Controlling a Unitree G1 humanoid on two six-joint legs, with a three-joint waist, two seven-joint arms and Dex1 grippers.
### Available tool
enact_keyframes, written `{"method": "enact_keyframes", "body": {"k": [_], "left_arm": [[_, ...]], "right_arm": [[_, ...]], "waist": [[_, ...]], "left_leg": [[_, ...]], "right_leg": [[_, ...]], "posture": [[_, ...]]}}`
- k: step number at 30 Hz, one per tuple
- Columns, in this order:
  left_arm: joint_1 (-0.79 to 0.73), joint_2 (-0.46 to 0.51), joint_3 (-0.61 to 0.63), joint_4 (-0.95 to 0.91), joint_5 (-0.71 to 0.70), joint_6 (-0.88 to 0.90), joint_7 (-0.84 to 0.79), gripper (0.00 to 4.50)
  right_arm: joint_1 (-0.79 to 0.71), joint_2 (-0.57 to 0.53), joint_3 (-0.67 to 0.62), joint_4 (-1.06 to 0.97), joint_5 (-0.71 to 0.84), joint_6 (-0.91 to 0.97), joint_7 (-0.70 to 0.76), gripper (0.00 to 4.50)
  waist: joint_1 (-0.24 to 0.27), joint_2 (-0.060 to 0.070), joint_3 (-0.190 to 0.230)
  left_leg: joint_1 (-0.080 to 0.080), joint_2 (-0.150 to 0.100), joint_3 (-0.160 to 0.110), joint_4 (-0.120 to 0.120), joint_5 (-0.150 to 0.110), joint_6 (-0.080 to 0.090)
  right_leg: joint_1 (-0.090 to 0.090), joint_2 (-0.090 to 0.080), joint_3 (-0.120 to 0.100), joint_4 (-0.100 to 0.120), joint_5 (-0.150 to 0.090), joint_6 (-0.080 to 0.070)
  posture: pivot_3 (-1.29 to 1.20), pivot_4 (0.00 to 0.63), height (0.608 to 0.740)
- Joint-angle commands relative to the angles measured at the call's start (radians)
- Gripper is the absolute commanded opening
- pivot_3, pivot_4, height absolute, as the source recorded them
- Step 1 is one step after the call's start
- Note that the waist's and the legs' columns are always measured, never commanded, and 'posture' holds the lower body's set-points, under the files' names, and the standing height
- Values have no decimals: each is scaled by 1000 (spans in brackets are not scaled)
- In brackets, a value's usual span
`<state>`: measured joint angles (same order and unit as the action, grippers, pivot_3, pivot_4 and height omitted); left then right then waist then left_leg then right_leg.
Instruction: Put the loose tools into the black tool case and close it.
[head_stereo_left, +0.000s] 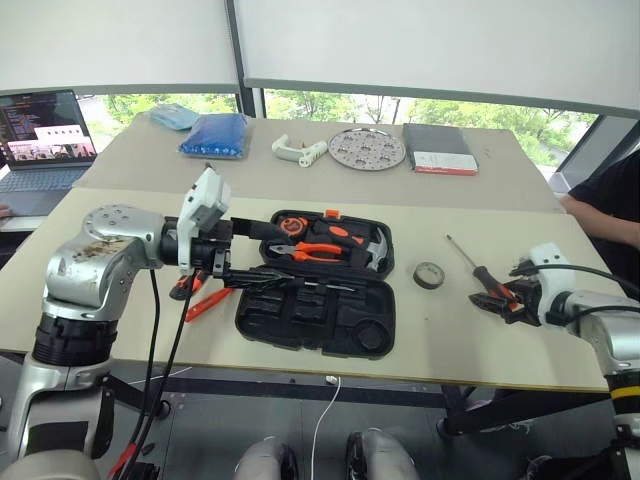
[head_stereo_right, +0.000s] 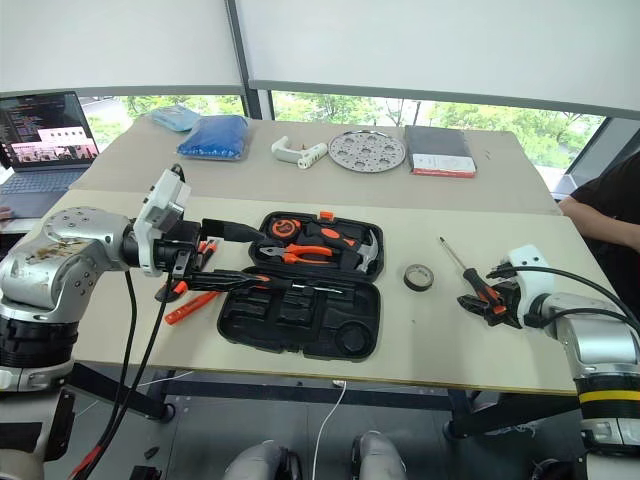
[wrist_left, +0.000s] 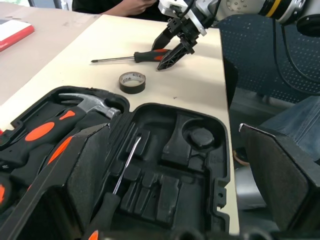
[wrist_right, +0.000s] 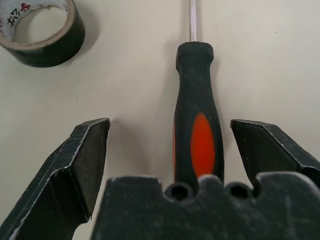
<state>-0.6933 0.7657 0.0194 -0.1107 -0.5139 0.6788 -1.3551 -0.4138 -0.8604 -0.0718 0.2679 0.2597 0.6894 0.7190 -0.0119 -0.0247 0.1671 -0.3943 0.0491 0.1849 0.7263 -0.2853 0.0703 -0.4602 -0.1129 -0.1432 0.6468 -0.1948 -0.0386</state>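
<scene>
My fingers stand on either side of the screwdriver's black handle (head_stereo_left: 489, 282) (wrist_right: 198, 120) and closing now would catch it, so it is time to close my right gripper.
The black tool case (head_stereo_left: 300, 318) lies open in the middle of the near table. One screwdriver (wrist_left: 127, 166) rests in a slot of its front half. My left gripper (head_stereo_left: 262, 255) hovers open over the case's left side with nothing between its fingers. Left of the case, orange-handled loose tools (head_stereo_left: 207, 302) lie on the table, partly hidden by that arm. A black tape roll (wrist_left: 132, 85) sits to the right of the case. Further right lies an orange-and-black screwdriver (wrist_right: 197, 115). My right gripper (head_stereo_left: 497, 300) is open, with a finger on each side of its handle.
A hammer (head_stereo_left: 378, 256) and orange-handled pliers (head_stereo_left: 322, 251) fill the case's far half. The far table holds a blue bag (head_stereo_left: 215, 135), a white part (head_stereo_left: 298, 151), a round metal plate (head_stereo_left: 367, 149) and a dark book (head_stereo_left: 440, 149). A person (head_stereo_left: 612, 205) sits at the right.
</scene>
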Motion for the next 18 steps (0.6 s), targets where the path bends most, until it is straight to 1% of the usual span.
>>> {"method": "enact_keyframes", "body": {"k": [1,2,3,4,6,8,10,11,13,14,16,18], "left_arm": [[5,24,28,-39,-21,-17,20,4500],[9,26,28,-39,-18,-22,23,4500],[9,28,26,-37,-18,-25,25,4500],[9,30,26,-35,-19,-27,26,4500],[8,32,23,-31,-20,-29,28,4500],[9,34,20,-28,-19,-32,28,4500],[13,38,16,-25,-20,-38,24,4500],[16,41,15,-23,-19,-42,21,4500],[23,49,9,-10,-12,-52,11,4500],[28,57,4,0,-5,-59,1,4500],[39,77,-5,20,7,-77,-26,4500],[53,99,-12,40,19,-97,-48,4500]], "right_arm": [[-49,-20,32,42,-30,63,22,3999],[-59,-22,35,54,-34,65,27,3796],[-68,-27,43,66,-40,60,36,3472],[-72,-31,50,74,-47,53,44,2993],[-77,-36,54,86,-54,41,53,2436],[-79,-37,51,96,-54,38,54,1725],[-82,-33,37,99,-59,29,33,1117],[-88,-30,25,100,-63,18,14,1013],[-121,-29,-9,102,-57,-2,-10,1014],[-139,-35,-18,83,-47,-25,7,1014],[-165,-49,-5,12,-30,-78,77,1014],[-184,-61,30,-80,-9,-93,168,1014]], "waist": [[-1,0,0],[-1,0,0],[-1,0,0],[-1,0,0],[-1,0,0],[1,0,0],[3,0,0],[3,0,0],[2,0,0],[2,1,0],[-1,2,1],[-7,4,2]], "left_leg": [[0,0,0,0,0,0],[0,0,0,0,0,0],[0,0,0,0,0,0],[0,0,0,0,0,0],[0,0,0,0,0,0],[0,0,0,0,0,0],[0,0,0,0,0,0],[0,0,0,0,0,0],[0,0,0,0,0,0],[0,0,0,0,0,0],[-1,0,0,0,0,0],[-2,0,0,0,0,0]], "right_leg": [[0,0,0,0,0,0],[0,0,0,0,0,0],[0,0,0,0,0,0],[0,0,0,0,0,0],[0,0,0,0,0,0],[0,0,0,0,0,0],[0,-1,0,0,0,0],[1,-1,0,0,0,0],[1,-1,0,0,0,0],[0,-1,0,0,0,0],[-1,-1,0,0,0,0],[-3,-1,0,0,0,0]], "posture": [[0,150,718],[0,150,718],[0,150,718],[0,150,718],[0,150,718],[0,150,718],[0,150,718],[0,150,718],[0,150,718],[0,150,718],[0,150,718],[0,150,718]]}}
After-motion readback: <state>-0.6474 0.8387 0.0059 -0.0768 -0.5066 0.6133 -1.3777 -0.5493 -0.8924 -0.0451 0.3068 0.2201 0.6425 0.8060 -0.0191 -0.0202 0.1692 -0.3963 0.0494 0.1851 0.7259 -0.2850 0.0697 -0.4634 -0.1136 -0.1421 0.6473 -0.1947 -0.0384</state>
